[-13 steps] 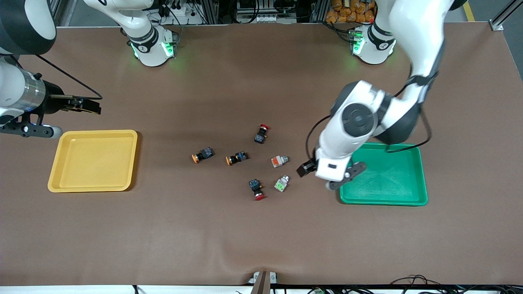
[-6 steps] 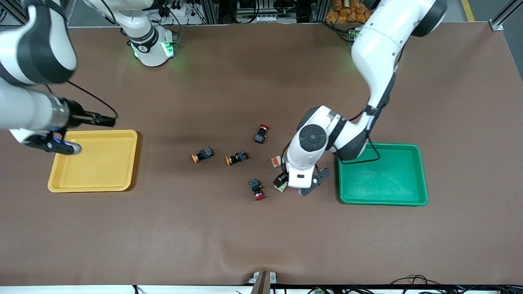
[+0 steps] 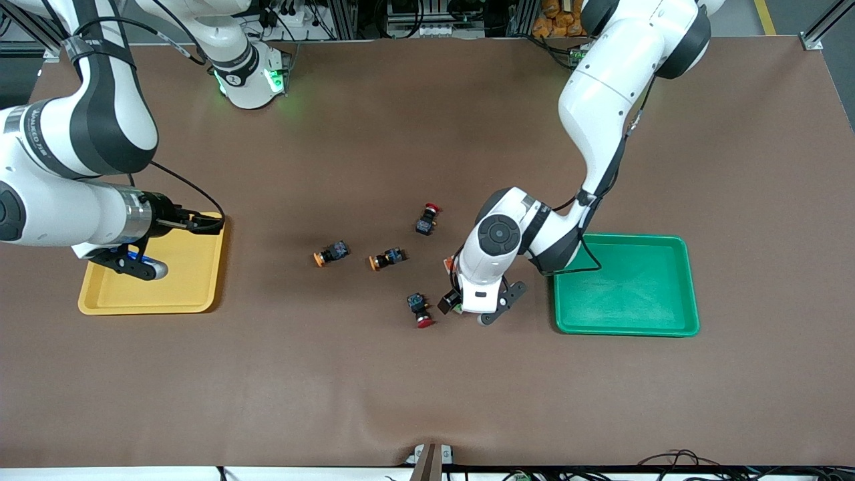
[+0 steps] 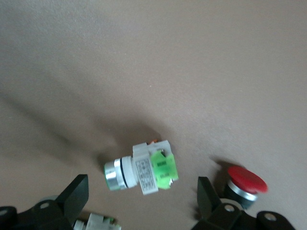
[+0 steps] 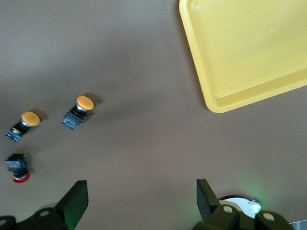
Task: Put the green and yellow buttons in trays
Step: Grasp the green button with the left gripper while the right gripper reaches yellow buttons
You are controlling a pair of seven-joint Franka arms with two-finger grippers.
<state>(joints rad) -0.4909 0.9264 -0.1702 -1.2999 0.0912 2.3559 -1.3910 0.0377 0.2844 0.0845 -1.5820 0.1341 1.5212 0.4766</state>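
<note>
My left gripper should next grab the green-marked white button by its body (image 4: 144, 167) to sort it into the green tray.
The green-marked white button (image 4: 141, 170) lies on its side on the brown mat. My left gripper (image 4: 141, 201) hangs open over it, one finger to each side, touching nothing. From the front, the left gripper (image 3: 454, 304) covers most of that button, and the orange-marked white button (image 3: 449, 265) peeks out beside the wrist. Two orange-yellow capped buttons (image 3: 332, 253) (image 3: 387, 258) lie mid-table, also seen as yellow-capped buttons (image 5: 79, 111) (image 5: 24, 124) in the right wrist view. My right gripper (image 3: 207, 224) is open over a corner of the yellow tray (image 3: 180, 280). The green tray (image 3: 628, 284) holds nothing.
Two red-capped black switches lie among the buttons, one red-capped switch (image 3: 427, 218) farther from the front camera and another red-capped switch (image 3: 420, 309) right beside the left gripper, its red cap (image 4: 245, 181) close to one finger. The yellow tray (image 5: 244, 48) shows a bare floor.
The left arm swung from the green tray's edge toward mid-table and now hangs over the green-marked button. The right arm moved in from the table's end, over the yellow tray's corner.
</note>
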